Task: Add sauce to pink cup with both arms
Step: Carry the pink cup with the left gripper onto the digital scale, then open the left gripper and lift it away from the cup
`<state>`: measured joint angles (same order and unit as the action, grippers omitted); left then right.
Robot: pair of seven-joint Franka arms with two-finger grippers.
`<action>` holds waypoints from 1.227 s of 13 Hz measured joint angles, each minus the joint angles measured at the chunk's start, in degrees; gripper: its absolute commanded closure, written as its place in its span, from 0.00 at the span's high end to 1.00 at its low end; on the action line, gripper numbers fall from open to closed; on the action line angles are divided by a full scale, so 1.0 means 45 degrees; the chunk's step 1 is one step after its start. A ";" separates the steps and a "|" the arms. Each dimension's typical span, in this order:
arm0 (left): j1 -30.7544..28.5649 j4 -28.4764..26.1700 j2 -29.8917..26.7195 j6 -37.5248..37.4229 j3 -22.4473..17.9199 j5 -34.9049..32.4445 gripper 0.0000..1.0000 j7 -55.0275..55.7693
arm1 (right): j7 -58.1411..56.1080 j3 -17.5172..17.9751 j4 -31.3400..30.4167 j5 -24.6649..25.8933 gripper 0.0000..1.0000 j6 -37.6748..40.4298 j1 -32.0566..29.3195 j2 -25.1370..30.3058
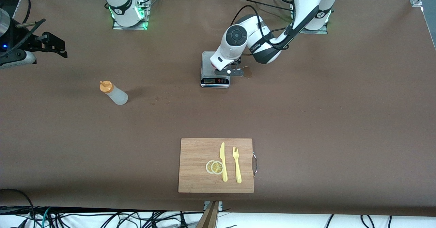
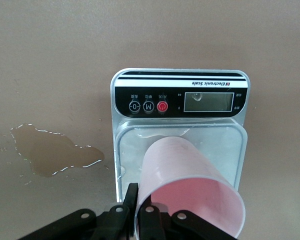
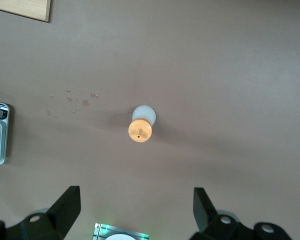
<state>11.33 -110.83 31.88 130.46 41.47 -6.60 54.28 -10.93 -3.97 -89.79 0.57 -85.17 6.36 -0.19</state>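
The pink cup's base [image 2: 167, 143] sits inside the edges of the scale's plate [image 2: 221, 145], so the cup would stay standing, and it is now time for my left gripper to release it.
The sauce bottle [image 1: 114, 93], whitish with an orange cap, stands on the table toward the right arm's end. It also shows from above in the right wrist view [image 3: 140, 129]. My right gripper [image 3: 135, 205] hangs high over it, open and empty, and shows at the edge of the front view [image 1: 52, 37]. My left gripper [image 2: 140, 200] is shut on the rim of the pink cup [image 2: 185, 175], one finger [image 2: 132, 192] outside the wall and one inside. The cup is at the scale's [image 2: 182, 82] plate. In the front view the left gripper [image 1: 229, 71] hides the cup.
A puddle [image 2: 55, 155] lies on the table beside the scale, also seen in the front view [image 1: 247, 72]. Small drops [image 1: 158, 100] lie between bottle and scale. A wooden board [image 1: 194, 160] with a yellow knife, a fork and lemon slices lies near the front edge.
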 measured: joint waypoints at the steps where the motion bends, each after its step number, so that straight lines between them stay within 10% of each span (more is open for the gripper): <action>1: 0.0033 0.0005 0.0002 -0.0006 0.0000 0.0000 0.98 0.0025 | 0.0000 0.0000 0.0000 0.0000 1.00 0.0000 0.0000 0.0000; 7: 0.0096 0.1039 -0.0247 -0.1849 0.0070 0.0000 1.00 0.0353 | 0.0000 0.0000 0.0000 0.0000 1.00 0.0000 0.0000 -0.0001; 16: -0.1613 0.5799 -0.1646 -0.7795 -0.0075 -0.0005 1.00 -0.0209 | 0.0001 0.0017 0.0019 -0.0001 1.00 -0.0006 0.0004 -0.0002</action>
<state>4.07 -84.74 24.47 95.38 41.13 -6.62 53.34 -10.93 -3.89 -89.71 0.57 -85.19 6.38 -0.20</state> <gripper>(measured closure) 0.000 0.000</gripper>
